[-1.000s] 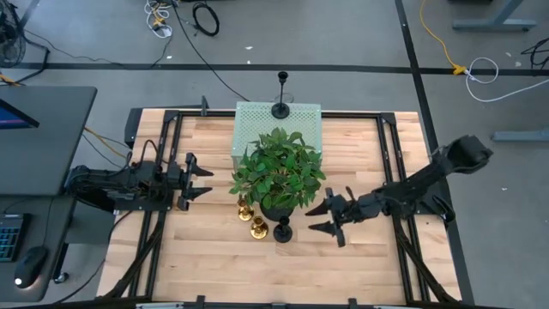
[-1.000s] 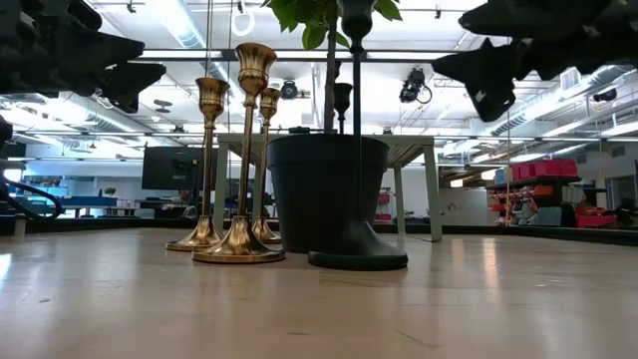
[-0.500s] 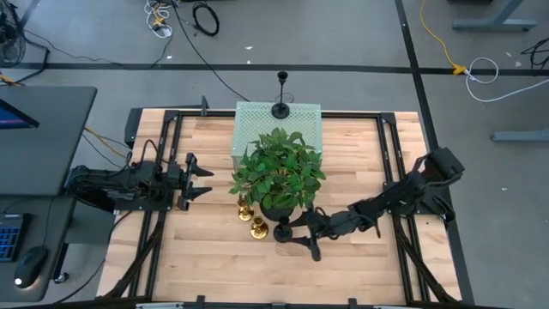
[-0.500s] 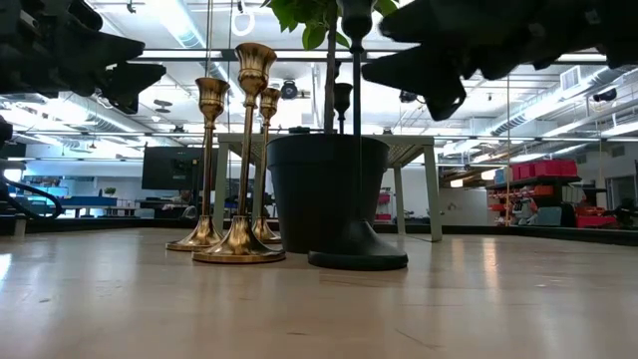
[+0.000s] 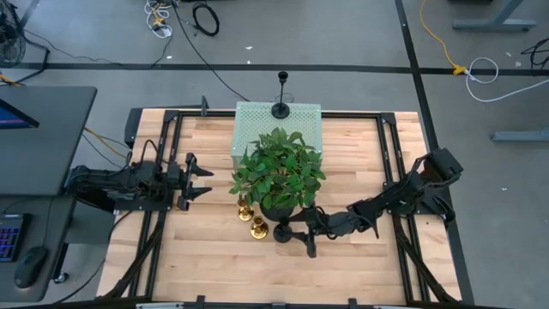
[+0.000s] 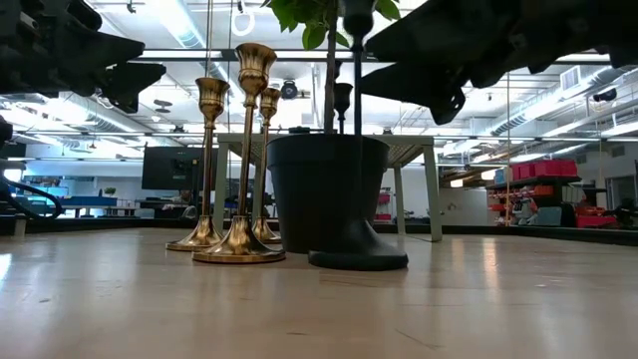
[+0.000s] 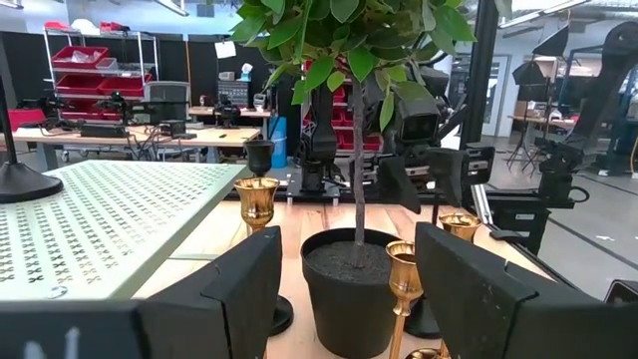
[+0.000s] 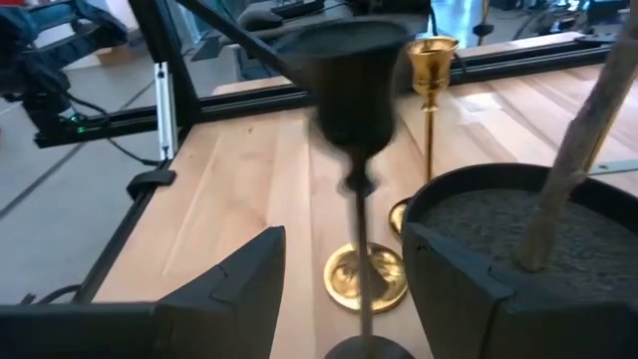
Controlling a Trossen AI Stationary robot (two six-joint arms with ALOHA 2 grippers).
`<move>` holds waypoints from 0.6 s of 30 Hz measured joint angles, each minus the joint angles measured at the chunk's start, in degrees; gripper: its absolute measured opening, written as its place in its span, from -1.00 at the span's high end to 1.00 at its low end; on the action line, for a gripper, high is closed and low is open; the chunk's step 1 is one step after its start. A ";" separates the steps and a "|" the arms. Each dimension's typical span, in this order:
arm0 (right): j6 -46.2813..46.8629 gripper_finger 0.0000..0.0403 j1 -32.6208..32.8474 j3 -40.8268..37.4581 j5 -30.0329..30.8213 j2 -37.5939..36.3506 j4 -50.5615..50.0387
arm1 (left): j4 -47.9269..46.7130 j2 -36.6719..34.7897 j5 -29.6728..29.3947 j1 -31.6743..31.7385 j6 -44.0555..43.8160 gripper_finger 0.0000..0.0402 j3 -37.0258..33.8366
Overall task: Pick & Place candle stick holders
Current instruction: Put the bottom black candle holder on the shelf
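Observation:
The robot's right gripper should next grab the black candle stick holder by its slim stem (image 8: 360, 249). Then it can pass the holder to the left gripper, which will put it on the pale green perforated shelf.
A matte black candle stick holder (image 5: 282, 230) stands upright on its round base (image 6: 357, 259), just in front of the plant pot (image 5: 279, 206). My right gripper (image 5: 298, 234) is open. Its fingers (image 8: 231, 289) stand on either side of the holder's slim stem (image 8: 360, 249) without visibly touching it. Three gold holders (image 5: 250, 218) stand on their bases left of the black one and also show in the low view (image 6: 242, 160). Another black holder (image 5: 280, 109) stands on the pale green perforated shelf (image 5: 257, 120). My left gripper (image 5: 204, 180) is open and empty, left of the plant.
The leafy plant (image 5: 279, 172) in its black pot (image 6: 329, 189) stands mid-table, close behind the black holder. The green shelf lies at the far edge. Bare wood (image 5: 343, 257) lies toward the near edge and right. Black rails (image 5: 403, 240) run along both table sides.
My right gripper has gone toward the table's left and a little toward its near edge, up to the black holder, and its open fingers now flank the stem. The holders and the plant have kept still.

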 joint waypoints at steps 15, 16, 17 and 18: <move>-0.80 0.27 -1.01 2.88 -0.36 5.36 4.46 | 0.18 0.00 -0.02 0.00 0.11 -0.15 0.00; -0.90 0.35 -1.01 3.17 -0.44 5.42 4.44 | 0.13 0.00 -0.02 0.00 0.13 -0.15 0.00; -0.90 0.43 -1.01 3.23 -0.44 5.42 4.44 | 0.13 0.00 -0.02 0.02 0.11 -0.15 0.00; -0.90 0.52 -1.01 3.23 -0.44 5.42 4.38 | 0.19 0.00 -0.02 0.00 0.11 -0.15 0.00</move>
